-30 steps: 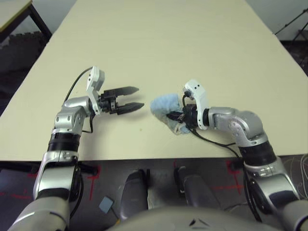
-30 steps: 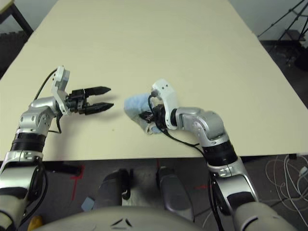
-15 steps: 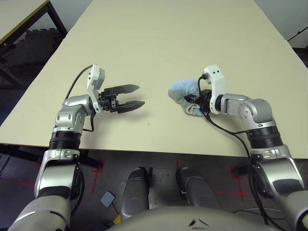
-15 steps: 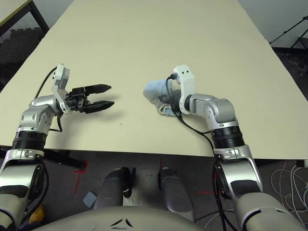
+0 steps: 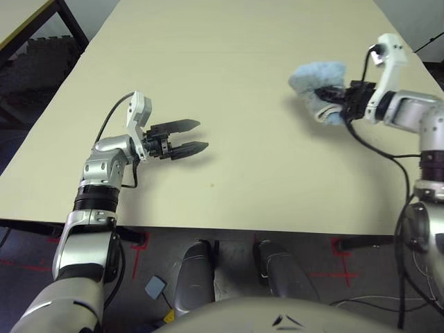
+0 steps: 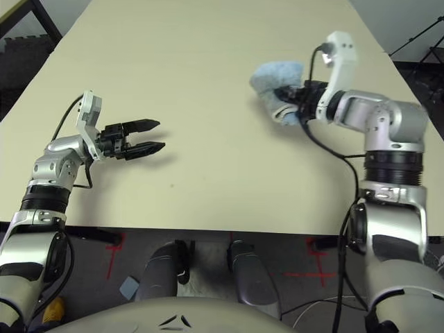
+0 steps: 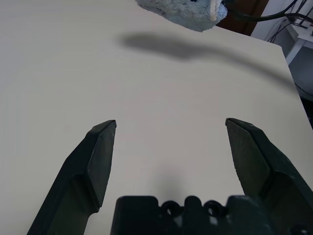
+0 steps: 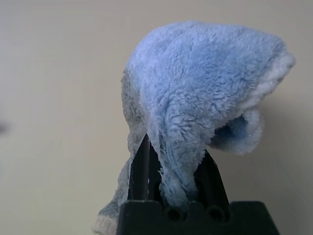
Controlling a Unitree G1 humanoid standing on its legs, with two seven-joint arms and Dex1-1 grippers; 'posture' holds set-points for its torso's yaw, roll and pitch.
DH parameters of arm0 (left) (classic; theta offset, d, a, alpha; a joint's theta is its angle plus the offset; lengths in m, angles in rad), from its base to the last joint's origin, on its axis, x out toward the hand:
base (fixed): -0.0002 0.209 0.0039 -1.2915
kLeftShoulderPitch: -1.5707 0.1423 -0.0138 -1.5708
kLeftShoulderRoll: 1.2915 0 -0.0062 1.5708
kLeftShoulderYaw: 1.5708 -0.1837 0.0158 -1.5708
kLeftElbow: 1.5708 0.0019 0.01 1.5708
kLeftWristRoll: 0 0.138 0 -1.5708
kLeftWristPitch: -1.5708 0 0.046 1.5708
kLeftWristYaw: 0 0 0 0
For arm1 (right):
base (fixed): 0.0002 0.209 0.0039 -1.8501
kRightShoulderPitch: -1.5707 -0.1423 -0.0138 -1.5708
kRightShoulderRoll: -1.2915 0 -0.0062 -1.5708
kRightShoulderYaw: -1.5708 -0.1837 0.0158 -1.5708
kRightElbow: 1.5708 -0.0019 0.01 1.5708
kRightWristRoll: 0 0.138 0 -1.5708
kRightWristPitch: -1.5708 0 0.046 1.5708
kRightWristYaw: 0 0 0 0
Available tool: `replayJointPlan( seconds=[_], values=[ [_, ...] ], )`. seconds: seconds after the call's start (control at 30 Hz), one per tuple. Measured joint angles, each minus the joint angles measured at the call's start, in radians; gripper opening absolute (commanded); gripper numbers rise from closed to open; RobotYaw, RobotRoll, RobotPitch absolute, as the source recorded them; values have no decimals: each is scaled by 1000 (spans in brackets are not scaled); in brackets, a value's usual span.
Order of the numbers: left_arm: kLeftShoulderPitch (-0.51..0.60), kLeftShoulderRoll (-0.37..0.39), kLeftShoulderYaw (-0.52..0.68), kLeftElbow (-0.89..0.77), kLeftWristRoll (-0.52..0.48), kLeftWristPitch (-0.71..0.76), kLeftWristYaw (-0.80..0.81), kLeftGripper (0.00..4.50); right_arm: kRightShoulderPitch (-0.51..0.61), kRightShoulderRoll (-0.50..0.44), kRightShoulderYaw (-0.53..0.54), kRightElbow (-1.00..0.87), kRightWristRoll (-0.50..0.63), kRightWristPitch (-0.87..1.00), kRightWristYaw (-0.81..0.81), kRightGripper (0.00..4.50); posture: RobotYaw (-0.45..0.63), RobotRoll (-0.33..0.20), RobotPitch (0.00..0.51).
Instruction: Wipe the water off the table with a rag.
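The light blue rag hangs bunched above its shadow, so from here my right gripper stays closed on the light blue rag point(image 5: 316, 75) point(image 8: 205, 83) until it is down on the cream table.
My right gripper point(image 5: 327, 92) is shut on the light blue rag point(image 5: 316, 75). It holds the rag bunched up a little above the cream table point(image 5: 229, 55) at the right, where the rag casts a shadow. In the right wrist view the rag point(image 8: 205, 83) drapes over both black fingers point(image 8: 142, 166). My left gripper point(image 5: 201, 135) hovers open and empty over the left front of the table, pointing right. The left wrist view shows its fingers point(image 7: 100, 152) wide apart, with the rag point(image 7: 181, 7) far ahead. The only trace of water is a tiny dark speck point(image 5: 212, 184) near the front edge.
A smaller table with a yellowish edge point(image 5: 28, 17) stands beyond the left side, with dark floor between. The table's front edge point(image 5: 229, 225) runs close below both arms. Red tape marks lie on the floor point(image 5: 132, 253).
The right arm has swung the rag from the middle of the table out to the far right and lifted it. The left arm has held still. The camera has shifted.
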State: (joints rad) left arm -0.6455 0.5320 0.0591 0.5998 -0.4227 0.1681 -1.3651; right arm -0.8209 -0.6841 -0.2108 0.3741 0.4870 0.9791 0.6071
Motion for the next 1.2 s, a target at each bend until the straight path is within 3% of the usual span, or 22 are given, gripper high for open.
replayJointPlan(
  seconds=[0.37, 0.6, 0.83, 1.2],
  values=[
    [-18, -7, 0, 48, 18, -43, 1, 4500, 16, -137, 3, 178, -100, -125, 80, 90, -256, 0, 132],
    [-31, -6, 2, 69, 22, -53, 1, 4500, 100, -221, 3, 217, -135, -165, 161, 90, -260, 0, 133],
    [-45, -7, 2, 84, 28, -57, 1, 4500, 163, -204, 3, 216, -136, -165, 198, 90, -265, 0, 133],
    [-51, -9, 2, 87, 32, -60, 1, 4500, 115, -89, 42, 250, -164, -207, 171, 90, -258, 0, 132]
  ],
)
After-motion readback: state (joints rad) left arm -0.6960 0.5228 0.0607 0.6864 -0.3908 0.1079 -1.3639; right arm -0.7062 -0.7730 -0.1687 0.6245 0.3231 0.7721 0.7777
